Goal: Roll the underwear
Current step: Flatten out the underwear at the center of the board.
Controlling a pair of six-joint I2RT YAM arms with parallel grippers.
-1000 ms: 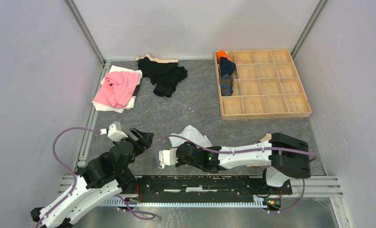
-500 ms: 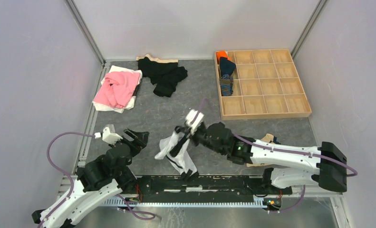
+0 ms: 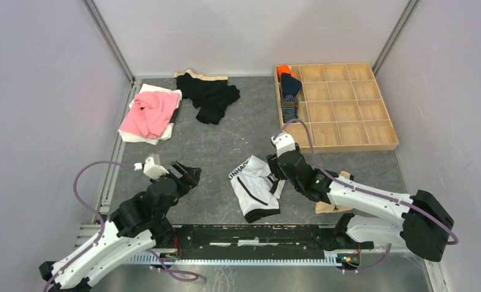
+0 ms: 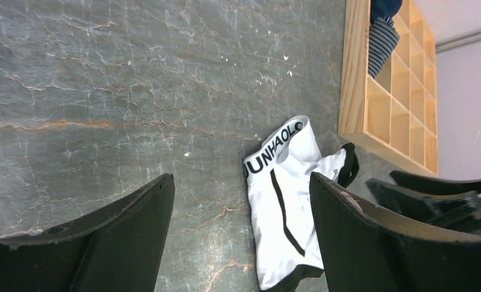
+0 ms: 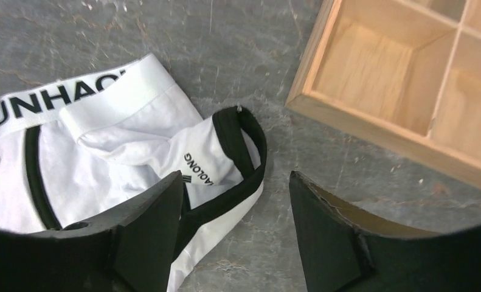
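The underwear needs to be spread out for rolling. My right gripper will next grab it by the folded end of its lettered waistband [image 3: 253, 159] [image 5: 142, 74].
White underwear [image 3: 254, 186] with black trim and a lettered waistband lies loosely spread on the grey table, near the front centre. My right gripper [image 3: 276, 172] hovers at its right edge, open, with nothing between the fingers. In the right wrist view the underwear [image 5: 122, 140] lies left of and under the left finger, and the right gripper [image 5: 236, 176] stands over its black-trimmed edge. My left gripper [image 3: 186, 175] is open, left of the garment and apart from it. In the left wrist view the underwear [image 4: 289, 194] shows between the fingers of the left gripper [image 4: 241, 179].
A wooden compartment tray [image 3: 353, 147] stands at the back right, with rolled navy and striped cloth [image 3: 290, 97] in its left column. A pink garment [image 3: 149, 112] and black garments [image 3: 210, 94] lie at the back left. A tan object [image 3: 330, 205] sits beneath my right arm.
My right gripper lifted the white underwear from the near edge, carried it right and back, then opened. The underwear now lies spread on the table. The left arm shifted slightly.
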